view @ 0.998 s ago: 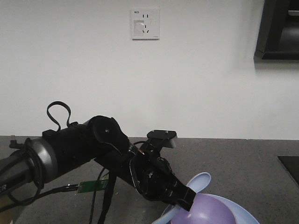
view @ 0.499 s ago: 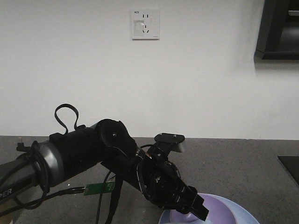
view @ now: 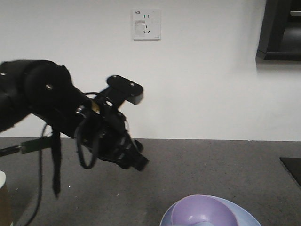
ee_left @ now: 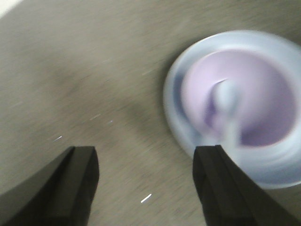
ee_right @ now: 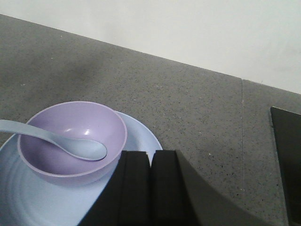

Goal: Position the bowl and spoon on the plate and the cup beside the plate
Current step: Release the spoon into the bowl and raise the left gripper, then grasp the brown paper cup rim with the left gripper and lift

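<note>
My left gripper is going to grab the cup [view: 3,202] next by its rim, and then it will set the cup beside the plate.
The lavender bowl [ee_right: 87,121] sits on the pale blue plate [ee_right: 142,136], and the pale blue spoon [ee_right: 83,148] lies in the bowl with its handle over the left rim. My right gripper [ee_right: 150,157] is shut and empty, just right of the bowl over the plate's edge. In the blurred left wrist view my left gripper [ee_left: 148,186] is open and empty above the counter, left of the plate [ee_left: 176,94], bowl [ee_left: 268,80] and spoon [ee_left: 228,101]. The front view shows the left gripper [view: 135,162] raised, up and left of the bowl [view: 200,212]. The brown cup [view: 3,200] stands at the far left edge.
The grey speckled counter [ee_right: 188,94] runs back to a white wall with a socket [view: 146,24]. A black inset panel [ee_right: 287,160] lies at the counter's right edge. A dark cabinet [view: 282,28] hangs at upper right.
My left arm has let go of the spoon, which now lies in the bowl. It has risen and swung left, away from the bowl.
</note>
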### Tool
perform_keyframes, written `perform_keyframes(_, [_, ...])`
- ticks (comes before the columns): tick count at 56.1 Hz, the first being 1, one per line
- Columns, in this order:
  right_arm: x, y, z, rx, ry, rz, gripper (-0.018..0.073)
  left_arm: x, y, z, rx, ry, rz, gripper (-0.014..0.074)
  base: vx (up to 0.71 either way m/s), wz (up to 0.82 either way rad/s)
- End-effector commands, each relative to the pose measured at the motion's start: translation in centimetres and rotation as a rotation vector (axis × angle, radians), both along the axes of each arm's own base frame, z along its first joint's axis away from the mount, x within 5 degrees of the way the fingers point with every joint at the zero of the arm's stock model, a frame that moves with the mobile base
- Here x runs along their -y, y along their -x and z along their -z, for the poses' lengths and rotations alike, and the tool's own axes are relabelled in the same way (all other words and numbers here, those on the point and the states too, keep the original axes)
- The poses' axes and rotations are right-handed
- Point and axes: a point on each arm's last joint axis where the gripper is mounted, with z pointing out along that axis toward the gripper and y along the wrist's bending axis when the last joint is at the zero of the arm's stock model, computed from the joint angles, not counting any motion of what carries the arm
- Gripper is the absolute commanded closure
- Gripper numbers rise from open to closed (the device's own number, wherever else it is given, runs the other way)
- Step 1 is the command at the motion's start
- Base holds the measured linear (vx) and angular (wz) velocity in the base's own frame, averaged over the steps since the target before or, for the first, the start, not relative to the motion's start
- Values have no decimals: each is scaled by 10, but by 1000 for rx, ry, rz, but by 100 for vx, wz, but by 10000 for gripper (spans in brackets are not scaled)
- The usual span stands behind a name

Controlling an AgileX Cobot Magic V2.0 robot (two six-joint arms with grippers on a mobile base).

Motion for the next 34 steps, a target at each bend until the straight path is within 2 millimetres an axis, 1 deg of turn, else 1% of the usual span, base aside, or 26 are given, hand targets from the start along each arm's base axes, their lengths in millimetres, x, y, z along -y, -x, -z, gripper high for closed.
perform_keyframes(1, [2,-2,-17,112,-7,24,568,-39,11,-37,111,-64,-137,42,0,0])
perform_keyframes(5, [2,-2,-17,112,-7,24,568,-64,12,-43,121,-143,-229,42,0,0])
perform_keyframes(9, [2,-2,-17,112,-7,24,568,-84,12,-48,128,-183,-306,42,0,0])
perform_keyframes(13, [2,-2,-17,112,-6,24,568,-101,13,-52,137,-184,-356,48,0,0])
perform_keyframes(17, [2,-2,-17,109,-6,23,568,-115,12,-50,129,-191,-400,59,0,0])
perform_keyframes(23, [2,-2,-17,109,-6,23,568,-137,9,-36,81,-223,-465,78,0,0])
perform_keyframes(29, [2,-2,-17,106,-6,23,568,-157,3,-14,28,-255,-523,94,0,0])
perform_keyframes(34, [2,-2,-16,102,-5,22,568,-167,0,2,-11,-276,-551,94,0,0])
